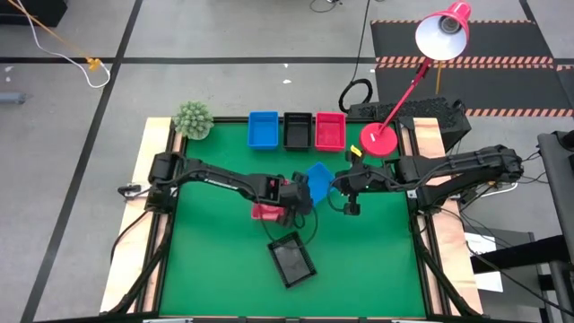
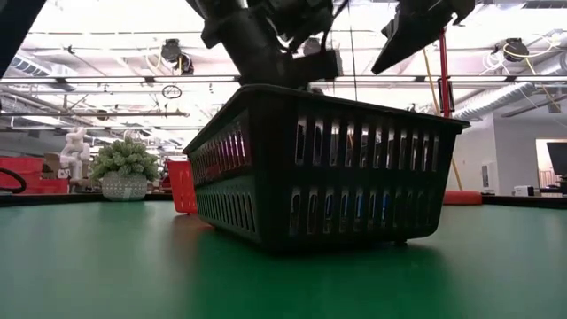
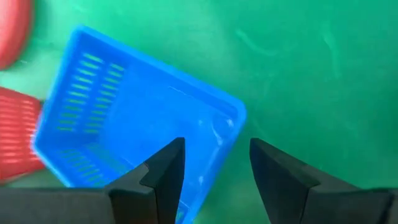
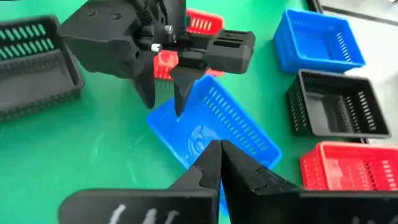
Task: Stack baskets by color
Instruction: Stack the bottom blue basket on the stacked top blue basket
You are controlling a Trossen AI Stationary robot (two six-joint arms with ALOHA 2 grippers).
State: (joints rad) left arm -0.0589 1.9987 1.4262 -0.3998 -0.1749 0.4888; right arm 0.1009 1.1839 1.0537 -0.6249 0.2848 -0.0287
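Observation:
I should pick up the loose blue basket with my left gripper next, by its short side's rim (image 3: 220, 158). Then it can nest in the blue basket beside the black one.
A loose blue basket (image 1: 318, 174) lies on its bottom on the green mat at mid-table. My left gripper (image 3: 214, 165) hangs open over its one short end, one finger above the inside and one outside the wall (image 4: 163, 124), with no touch shown. My right gripper (image 4: 217, 152) hovers shut above the basket's other end. A red basket (image 1: 266, 212) sits under my left arm. A black basket (image 1: 292, 258) stands nearer the front edge. At the far edge a blue (image 1: 263, 128), a black (image 1: 297, 129) and a red basket (image 1: 329, 130) stand in a row.
A small green plant (image 1: 192, 118) stands at the far left corner. A red desk lamp's round base (image 1: 379, 140) sits at the far right, with its head (image 1: 443, 34) beyond the table. In the low view the black basket (image 2: 328, 168) fills the foreground. Bare mat lies along the left and right sides.

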